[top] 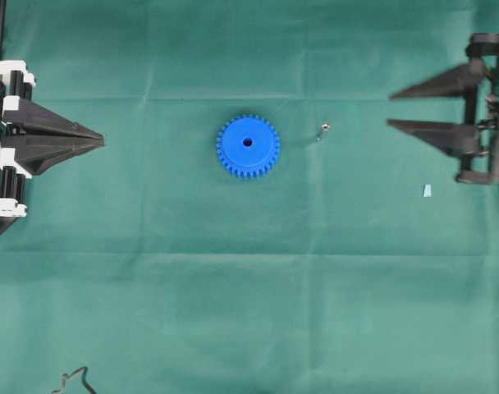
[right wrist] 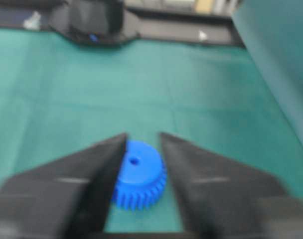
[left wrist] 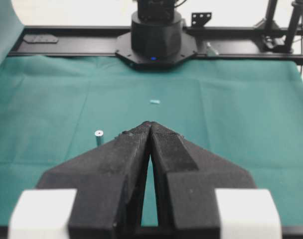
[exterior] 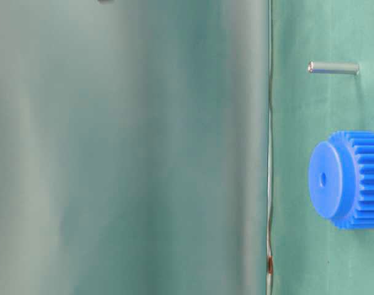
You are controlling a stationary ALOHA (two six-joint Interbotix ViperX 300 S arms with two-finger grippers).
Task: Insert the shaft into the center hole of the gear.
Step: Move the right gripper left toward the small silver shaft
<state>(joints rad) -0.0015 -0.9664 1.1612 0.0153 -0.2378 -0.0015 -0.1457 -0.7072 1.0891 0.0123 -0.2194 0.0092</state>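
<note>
I will next fit the shaft into the gear's center hole (top: 248,142), so I will grab it by its upper end (top: 325,126) with my right gripper.
The blue gear (top: 248,146) lies flat on the green cloth near the middle, its center hole (top: 248,142) facing up. The shaft (top: 323,129) stands upright on the cloth, a little to the gear's right. My left gripper (top: 102,141) is shut and empty at the far left. My right gripper (top: 390,110) is open and empty at the far right. The right wrist view shows the gear (right wrist: 141,177) and its hole (right wrist: 134,161) between the open fingers of the right gripper (right wrist: 143,135), well ahead of them. The left wrist view shows the shaft (left wrist: 98,135) left of the closed left gripper (left wrist: 150,124); the gear is hidden there.
A small pale paper scrap (top: 427,191) lies on the cloth below the right gripper. A dark cable (top: 73,379) shows at the bottom left edge. The table-level view shows the gear (exterior: 347,179) and the shaft (exterior: 333,67) apart on the cloth.
</note>
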